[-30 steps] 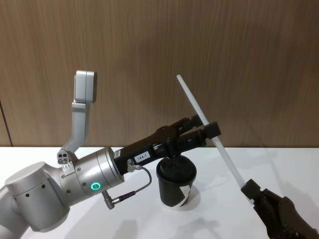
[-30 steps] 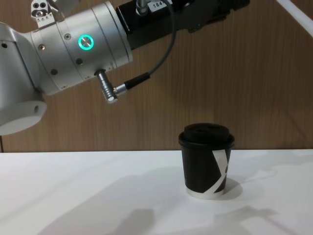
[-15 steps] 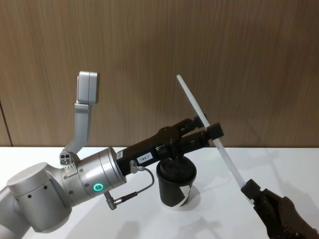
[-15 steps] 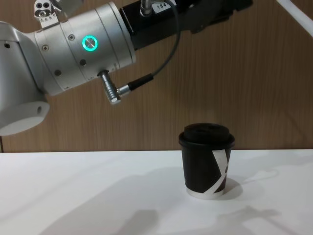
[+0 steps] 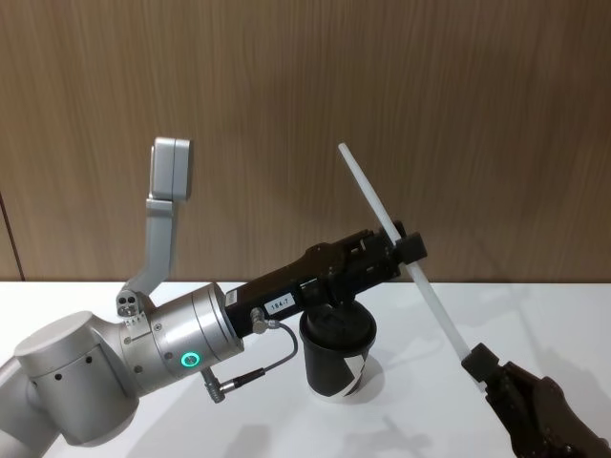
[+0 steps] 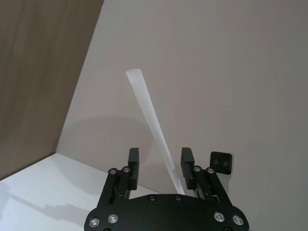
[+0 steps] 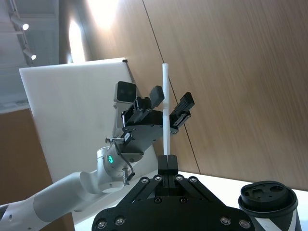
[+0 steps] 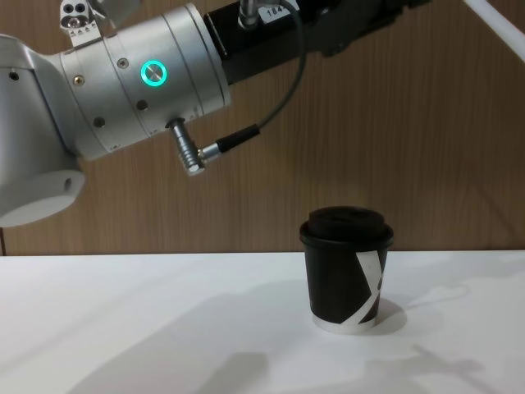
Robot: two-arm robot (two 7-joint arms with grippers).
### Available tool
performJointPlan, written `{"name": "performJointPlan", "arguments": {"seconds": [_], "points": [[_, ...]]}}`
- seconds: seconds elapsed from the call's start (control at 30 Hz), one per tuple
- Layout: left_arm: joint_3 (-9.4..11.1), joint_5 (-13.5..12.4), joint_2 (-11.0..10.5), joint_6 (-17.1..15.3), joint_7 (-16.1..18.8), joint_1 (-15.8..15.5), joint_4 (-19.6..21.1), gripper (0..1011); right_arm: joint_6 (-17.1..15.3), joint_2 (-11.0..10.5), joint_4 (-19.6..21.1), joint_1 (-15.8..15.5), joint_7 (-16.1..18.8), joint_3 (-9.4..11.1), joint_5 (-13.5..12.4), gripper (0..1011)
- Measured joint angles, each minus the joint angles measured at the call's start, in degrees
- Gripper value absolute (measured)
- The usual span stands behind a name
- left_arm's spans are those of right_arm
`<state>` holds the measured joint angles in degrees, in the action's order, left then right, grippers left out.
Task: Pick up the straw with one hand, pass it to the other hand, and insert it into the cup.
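Observation:
The left gripper grips the straw by its middle (image 5: 392, 230) next, which leaves the straw's lower end free to go into the cup (image 5: 339, 348).
The long white straw (image 5: 396, 239) slants up and to the left above the table. My right gripper (image 5: 474, 361) is shut on its lower end at the lower right, and the right wrist view shows the pinch (image 7: 167, 162) with the straw (image 7: 165, 106) rising from it. My left gripper (image 5: 401, 243) reaches in from the left at the straw's middle. It is open, its fingers (image 6: 133, 159) flanking the straw (image 6: 154, 125), which sits nearer one finger. The black lidded cup (image 5: 339, 348) stands on the table below the left gripper, also in the chest view (image 8: 346, 271).
The white table (image 8: 123, 328) spreads around the cup, with a brown wood wall (image 5: 286, 95) behind it. My left arm's silver wrist (image 8: 139, 78) with its green ring light and a dark cable (image 8: 271, 107) hang above the table's left side.
My left arm has edged to the right, bringing its fingers around the straw's middle. The right gripper, the straw and the cup have stayed put.

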<state>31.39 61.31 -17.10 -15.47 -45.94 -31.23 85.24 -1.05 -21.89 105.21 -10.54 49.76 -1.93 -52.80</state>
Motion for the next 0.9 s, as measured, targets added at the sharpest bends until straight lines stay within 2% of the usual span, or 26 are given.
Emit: {"name": "performJointPlan", "arguments": {"seconds": [0.03,0.07,0.23,0.43,0.9], "points": [[0.0,0.0,0.0,0.0,0.0,0.0,0.0,547,0.0,0.0,0.0,0.0,0.0,0.0,0.0,2],[0.0,0.0,0.0,0.0,0.0,0.0,0.0,534,0.0,0.0,0.0,0.0,0.0,0.0,0.0,2],[0.1,-0.1,0.0,0.1,0.0,0.0,0.0,339,0.0,0.0,0.0,0.0,0.0,0.0,0.0,2],[0.1,-0.1,0.0,0.1,0.1,0.0,0.1,161,0.0,0.0,0.0,0.0,0.0,0.0,0.0,2],[0.1,-0.2,0.0,0.1,0.1,0.0,0.1,59,0.0,0.0,0.0,0.0,0.0,0.0,0.0,2]]}}
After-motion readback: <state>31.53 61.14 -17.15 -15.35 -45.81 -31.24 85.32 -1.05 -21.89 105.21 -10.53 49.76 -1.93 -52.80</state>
